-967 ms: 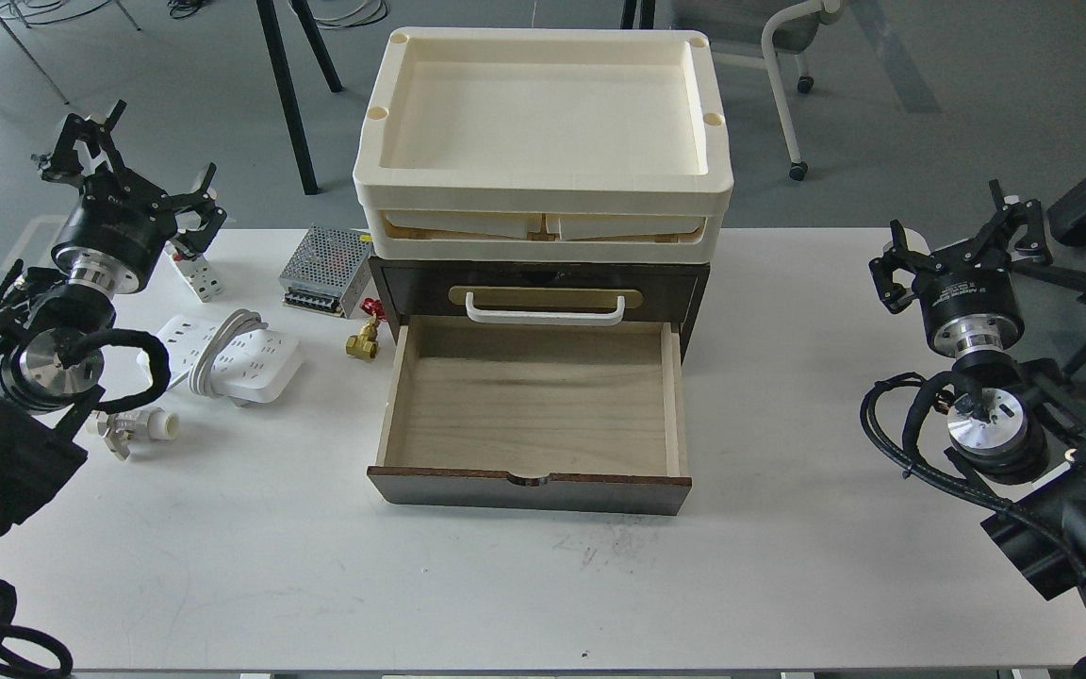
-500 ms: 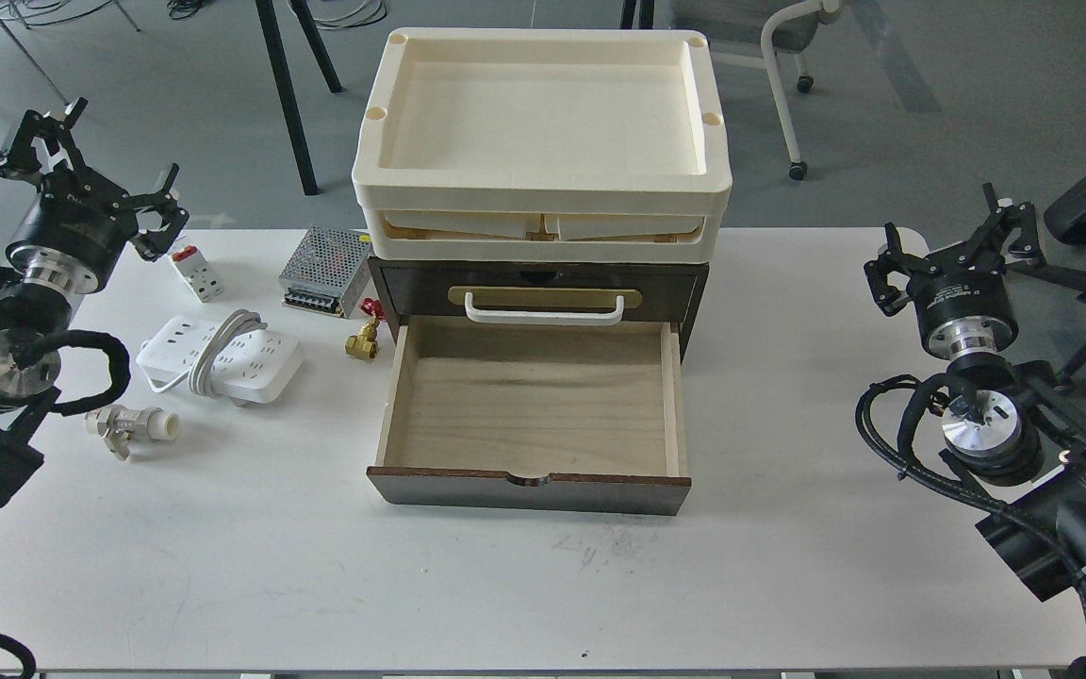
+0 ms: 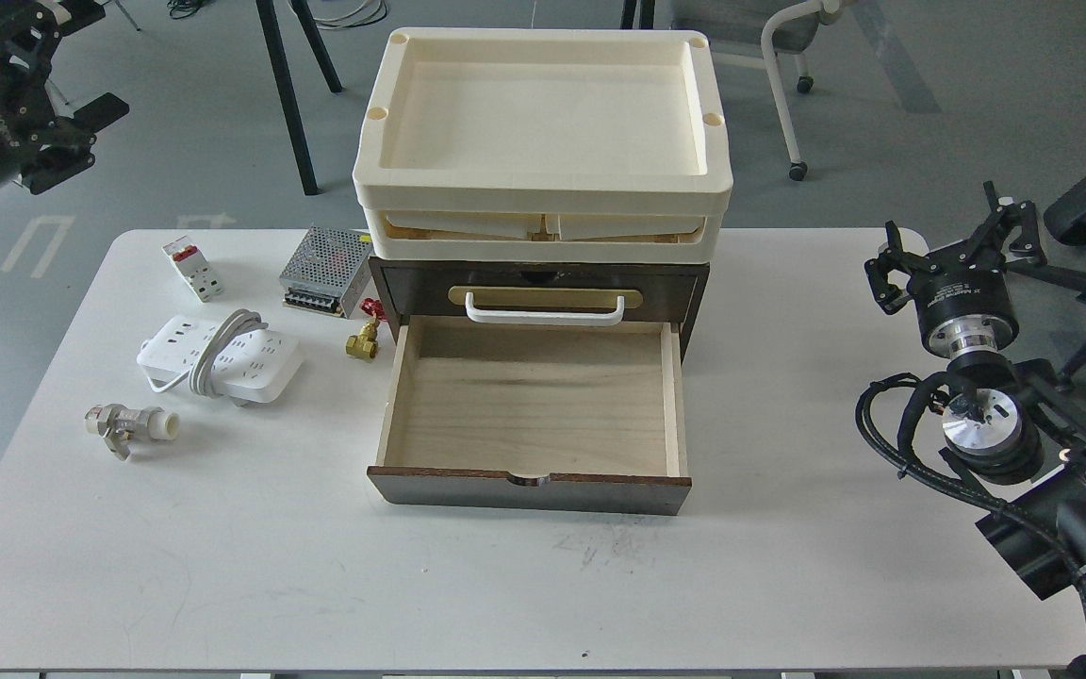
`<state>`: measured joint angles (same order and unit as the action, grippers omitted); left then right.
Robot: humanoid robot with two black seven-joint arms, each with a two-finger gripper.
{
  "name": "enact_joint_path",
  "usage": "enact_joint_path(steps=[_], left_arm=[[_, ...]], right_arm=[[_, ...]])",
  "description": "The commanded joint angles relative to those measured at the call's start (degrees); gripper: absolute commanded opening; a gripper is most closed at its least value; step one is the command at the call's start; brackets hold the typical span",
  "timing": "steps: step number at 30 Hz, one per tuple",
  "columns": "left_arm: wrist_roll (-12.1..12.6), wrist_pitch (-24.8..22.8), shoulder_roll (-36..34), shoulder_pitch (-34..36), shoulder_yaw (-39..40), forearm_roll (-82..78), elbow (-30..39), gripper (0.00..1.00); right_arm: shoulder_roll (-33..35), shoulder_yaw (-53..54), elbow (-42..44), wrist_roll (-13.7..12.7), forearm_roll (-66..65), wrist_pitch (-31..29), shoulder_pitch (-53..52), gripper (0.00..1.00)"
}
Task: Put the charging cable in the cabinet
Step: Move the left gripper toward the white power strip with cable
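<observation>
The charging cable's loops need to stay together on the way into the lower drawer (image 3: 532,404). My left gripper will next grab the cable by its cord-wrapped middle (image 3: 219,355).
The charging cable (image 3: 220,356), a white power strip with its thick cord wrapped around the middle, lies on the white table left of the cabinet. The cabinet (image 3: 539,280) is dark brown with a white handle on a gold plate. Its lower drawer (image 3: 532,404) is pulled out, and the light wood interior is empty. My left gripper (image 3: 51,61) is high in the far top-left corner, off the table, fingers spread and empty, far from the cable. My right gripper (image 3: 960,243) is open and empty over the table's right edge.
Two cream plastic trays (image 3: 543,193) are stacked on the cabinet. A silver perforated power-supply box (image 3: 324,271), a white breaker with a red switch (image 3: 191,268), a brass valve (image 3: 363,340) and a white plastic valve (image 3: 131,426) lie around the cable. A chair (image 3: 785,57) stands behind.
</observation>
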<state>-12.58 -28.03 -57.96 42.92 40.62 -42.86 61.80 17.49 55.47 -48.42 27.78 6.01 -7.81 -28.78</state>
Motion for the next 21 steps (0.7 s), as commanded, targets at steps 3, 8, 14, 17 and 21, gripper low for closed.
enact_joint_path(steps=[3, 8, 14, 17, 21], left_arm=[[-2.27, 0.03, -0.58, -0.12, -0.02, -28.10, 2.80, 0.98], [-2.45, 6.92, 1.96, -1.18, -2.11, -47.28, 2.28, 0.98], [-2.36, 14.22, 4.79, -1.18, -11.87, -56.45, 1.92, 0.98], [-2.27, 17.03, 6.10, -1.18, -14.95, -59.52, 0.79, 0.98], [-2.45, 18.54, 10.58, -1.09, -16.80, -62.95, -6.59, 0.96]], right_arm=[[0.00, -0.10, -0.01, 0.00, -0.04, -0.01, 0.13, 1.00], [0.00, -0.10, 0.08, 0.00, -0.04, -0.01, 0.13, 1.00], [0.00, -0.10, -0.10, 0.09, -0.04, -0.01, 0.04, 1.00], [0.00, -0.10, -0.10, 0.09, -0.04, -0.01, 0.04, 1.00], [0.00, -0.10, -0.10, 0.09, -0.04, -0.01, 0.13, 1.00]])
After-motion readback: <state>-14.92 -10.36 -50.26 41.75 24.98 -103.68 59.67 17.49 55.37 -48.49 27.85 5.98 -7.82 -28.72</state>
